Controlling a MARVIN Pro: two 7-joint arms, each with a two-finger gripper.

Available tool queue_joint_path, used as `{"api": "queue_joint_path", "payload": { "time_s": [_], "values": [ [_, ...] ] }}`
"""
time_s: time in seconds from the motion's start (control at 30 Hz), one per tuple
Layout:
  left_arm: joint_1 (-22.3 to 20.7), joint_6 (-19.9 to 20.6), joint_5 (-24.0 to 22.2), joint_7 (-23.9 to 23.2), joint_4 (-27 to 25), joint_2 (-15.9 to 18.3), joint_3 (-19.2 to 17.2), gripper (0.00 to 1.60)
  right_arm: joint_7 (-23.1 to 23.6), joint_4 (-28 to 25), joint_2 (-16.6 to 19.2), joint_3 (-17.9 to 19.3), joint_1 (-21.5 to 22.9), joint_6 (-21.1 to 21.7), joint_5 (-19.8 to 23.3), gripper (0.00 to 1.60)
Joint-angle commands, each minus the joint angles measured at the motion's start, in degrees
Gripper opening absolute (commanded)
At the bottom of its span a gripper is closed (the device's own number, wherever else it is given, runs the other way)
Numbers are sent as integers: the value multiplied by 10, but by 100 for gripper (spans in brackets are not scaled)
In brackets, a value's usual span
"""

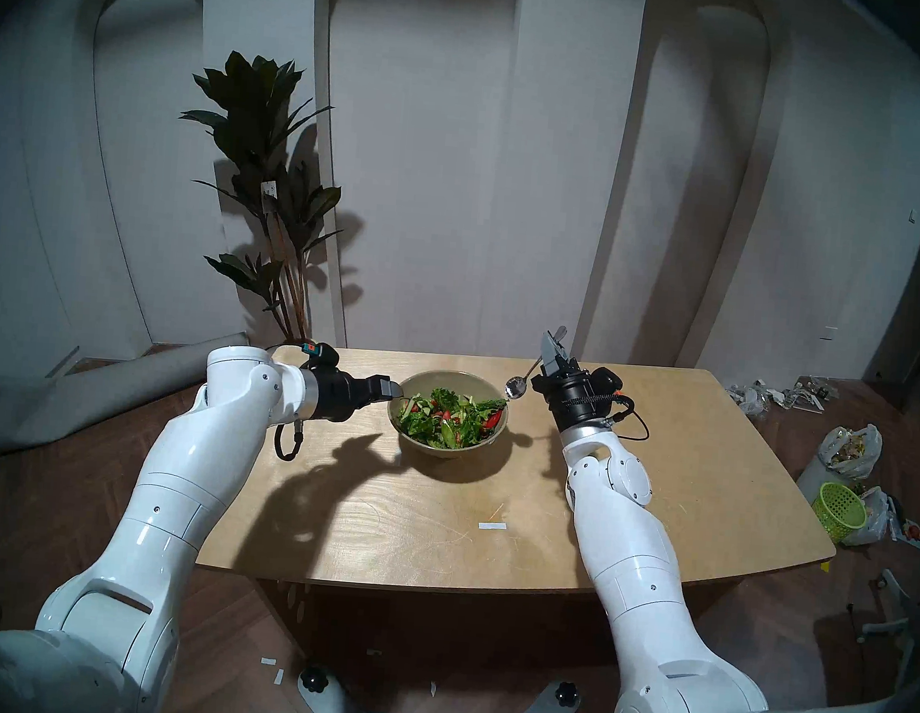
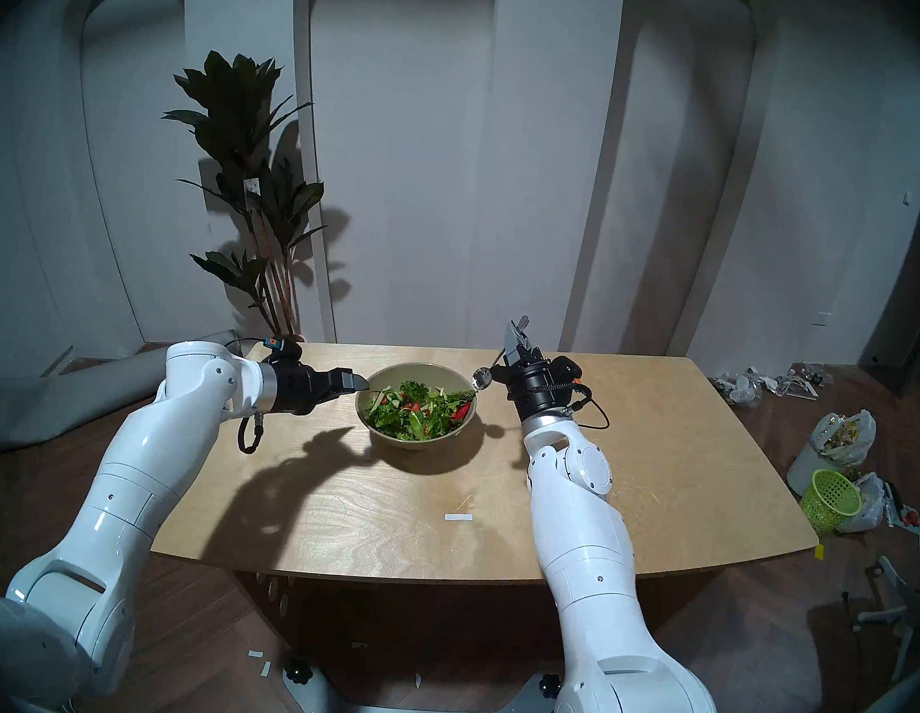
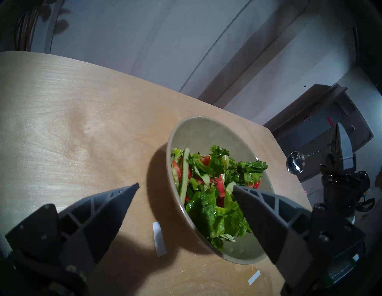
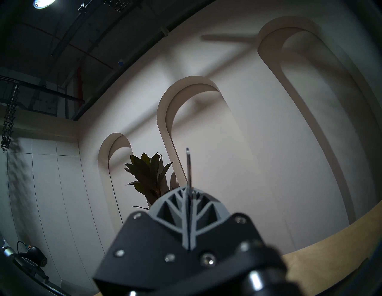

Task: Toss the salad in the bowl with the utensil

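The bowl's round body is wider than my open fingers. My left gripper needs to grab the bowl by its thin rim opposite the spoon next.
The olive-beige bowl (image 1: 448, 374) stands at the middle back of the wooden table, and the salad (image 1: 450, 415) of lettuce, tomato and cucumber lies heaped inside it. My left gripper (image 1: 389, 389) is open at the bowl's left rim. In the left wrist view one finger (image 3: 115, 198) is outside the bowl (image 3: 198, 128) and the other hangs over the salad (image 3: 208, 206). My right gripper (image 1: 551, 346) points upward, shut on the handle of the silver spoon (image 1: 514, 388). The spoon's head hangs just outside the right rim. The handle end (image 4: 188, 165) pokes up past the shut fingertips.
A short white tape strip (image 1: 492, 525) lies on the table (image 1: 684, 475) near its front. A tall potted plant (image 1: 266, 178) stands behind the table's back left corner. On the floor to the right are a lime-green basket (image 1: 838, 512) and rubbish bags (image 1: 849, 444).
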Motion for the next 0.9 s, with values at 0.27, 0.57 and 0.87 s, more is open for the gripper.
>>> {"api": "queue_joint_path", "payload": {
  "time_s": [0.27,0.57,0.87],
  "values": [
    [-41,-27,22,-25,34,2,32,160,-6,4,-8,-19,34,-9,-13,0],
    [-46,-29,25,-13,54,-17,37,160,-16,55,-12,-27,82,-19,-28,0],
    [-58,-35,32,3,92,-32,38,152,-12,82,-12,-31,105,-31,-30,0]
  ]
}}
